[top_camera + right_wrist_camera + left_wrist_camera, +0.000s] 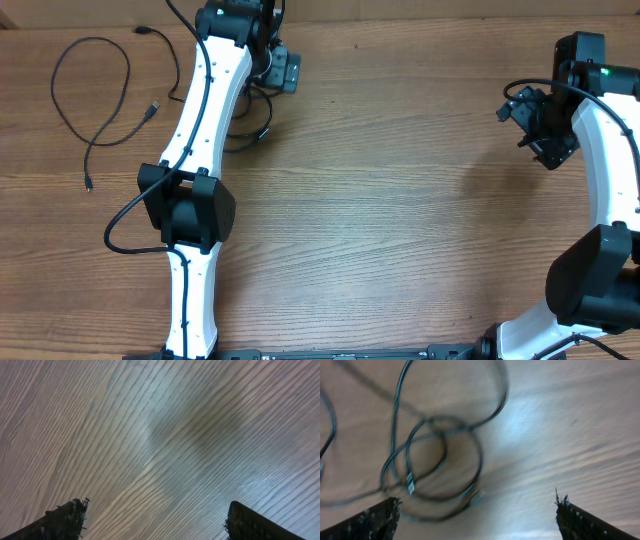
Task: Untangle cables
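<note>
I should pick up a black cable next with my left gripper by its loop, instead of the plug, to pull it free from the tangled bundle (437, 460).
One thin black cable (95, 95) lies loose in a loop at the far left of the table, plug ends free. A tangled bundle of black cables (250, 125) lies under and beside my left gripper (272, 62) at the back. In the left wrist view the bundle (437, 460) shows as blurred overlapping loops with a small plug (410, 485), just ahead of my open, empty left fingers (476, 520). My right gripper (540, 125) hovers at the far right, open and empty; its wrist view (155, 520) shows only bare wood.
The wooden table (400, 200) fills the view. The left arm's own thicker black cable (125, 225) loops out beside its elbow joint. The arm bases stand at the front edge.
</note>
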`<state>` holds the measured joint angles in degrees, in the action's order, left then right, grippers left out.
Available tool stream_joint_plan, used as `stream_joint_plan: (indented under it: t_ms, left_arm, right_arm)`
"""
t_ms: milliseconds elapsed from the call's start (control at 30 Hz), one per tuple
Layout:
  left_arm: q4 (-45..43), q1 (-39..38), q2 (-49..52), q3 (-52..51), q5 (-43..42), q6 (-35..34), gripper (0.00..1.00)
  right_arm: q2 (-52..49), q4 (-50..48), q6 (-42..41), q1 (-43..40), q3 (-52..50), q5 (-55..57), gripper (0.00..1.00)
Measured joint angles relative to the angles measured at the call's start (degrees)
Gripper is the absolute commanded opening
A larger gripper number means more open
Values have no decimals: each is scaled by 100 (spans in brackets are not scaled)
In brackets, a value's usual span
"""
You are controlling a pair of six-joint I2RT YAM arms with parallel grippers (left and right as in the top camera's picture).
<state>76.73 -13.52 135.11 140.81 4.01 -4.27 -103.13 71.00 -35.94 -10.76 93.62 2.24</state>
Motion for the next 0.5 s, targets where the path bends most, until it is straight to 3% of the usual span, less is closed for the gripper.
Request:
stream_joint_plan:
  t_ms: [67,167,500]
  left_arm:
    - [358,17,0,-9,103,-39,100]
    - [957,81,0,-11,120,-706,100]
    - [1373,282,0,-245,175,-4572,100]
  right_arm:
    - [0,-22,-2,0,0,76,92]
    - [0,-98,-2,0,0,136,92]
    - [0,-181,4,0,0,188,94]
